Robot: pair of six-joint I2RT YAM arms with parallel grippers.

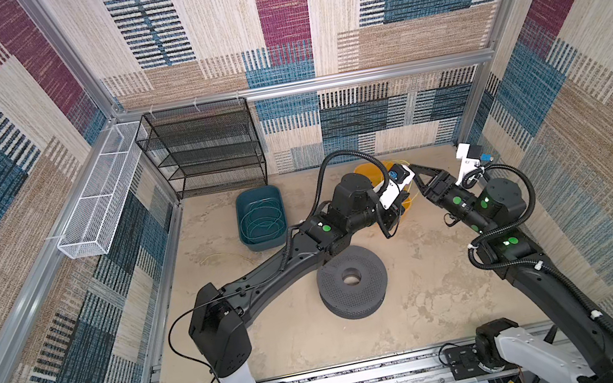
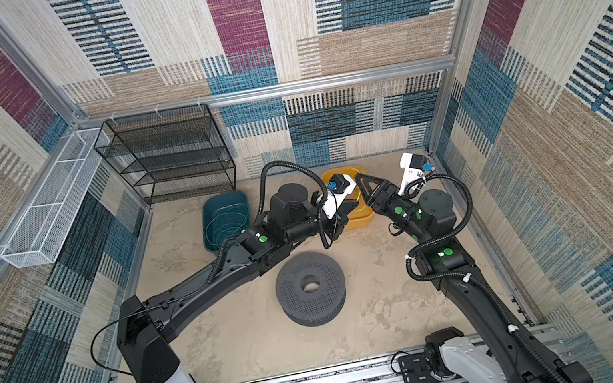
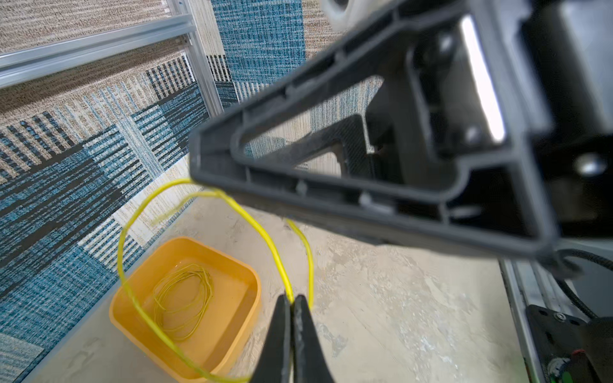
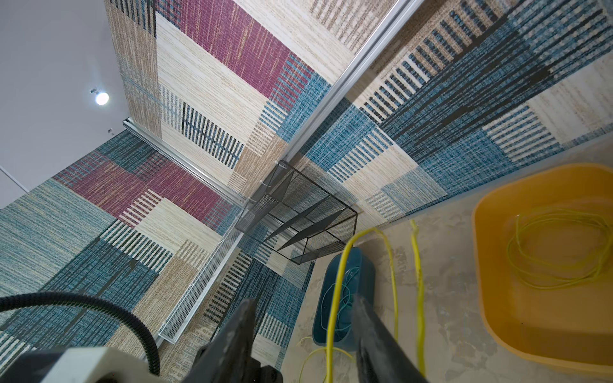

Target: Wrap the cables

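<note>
The yellow cable should be grabbed near its loose end by my right gripper next. The long rest of the cable then stays free for my left gripper to wrap.
A thin yellow cable (image 3: pixel 265 238) hangs in a wide loop above the floor. My left gripper (image 3: pixel 292 300) is shut on it, the strand pinched at the fingertips. My right gripper (image 4: pixel 303 303) is open, and a strand of the same cable (image 4: pixel 335 298) runs between its fingers without being gripped. One of those fingers (image 3: pixel 331 195) fills the left wrist view, close to the loop. A coiled yellow cable (image 3: pixel 184 298) lies in the yellow bin (image 3: pixel 232 331). In a top view both grippers meet over that bin (image 2: pixel 361 217), the left (image 2: pixel 353 206) facing the right (image 2: pixel 358 179).
A teal bin (image 1: pixel 263 244) with thin green wire stands left of the yellow bin. A dark grey perforated spool (image 1: pixel 353 281) sits mid-floor. The tail of the held yellow cable (image 1: pixel 223 257) lies in front of the teal bin. A black mesh rack (image 1: pixel 205 150) and a white wire basket (image 1: pixel 100 201) line the walls.
</note>
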